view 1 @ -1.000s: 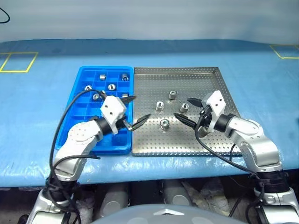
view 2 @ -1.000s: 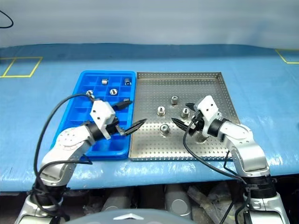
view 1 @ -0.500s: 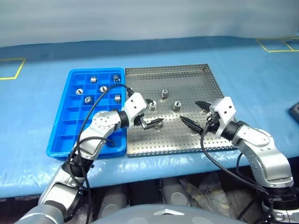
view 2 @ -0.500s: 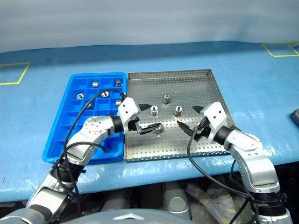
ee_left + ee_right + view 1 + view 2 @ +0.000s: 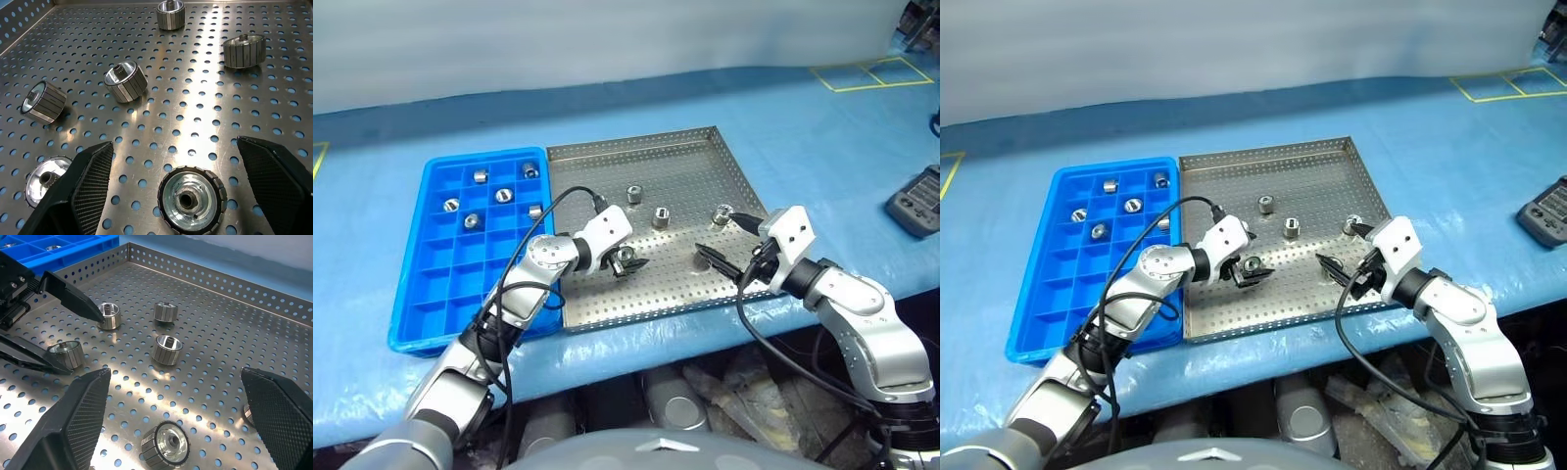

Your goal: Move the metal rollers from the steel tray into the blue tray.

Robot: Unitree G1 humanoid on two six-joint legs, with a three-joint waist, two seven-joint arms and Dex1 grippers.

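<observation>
My left gripper closes on the upright roller next: its fingers are on either side of the roller, so closing now would catch the roller.
The steel tray (image 5: 690, 162) lies right of the blue tray (image 5: 445, 289) on the blue-covered table. Several metal rollers (image 5: 634, 194) are scattered on the steel tray, and several more (image 5: 503, 195) sit in the blue tray's far cells. My left gripper (image 5: 626, 260) is low over the steel tray's near left part, open. One roller (image 5: 192, 198) stands on end between its fingers (image 5: 90, 178), untouched. My right gripper (image 5: 724, 237) hovers open over the tray's right part, holding nothing. A roller (image 5: 165, 446) lies on the tray beneath it.
A dark handheld device (image 5: 918, 201) lies on the table at the far right. Yellow tape squares (image 5: 862, 73) mark the far right corner. The table's front edge runs just below both trays.
The camera has swung to the right. My left gripper has moved from the blue tray's edge onto the steel tray and sunk around a roller. The right gripper has moved sideways.
</observation>
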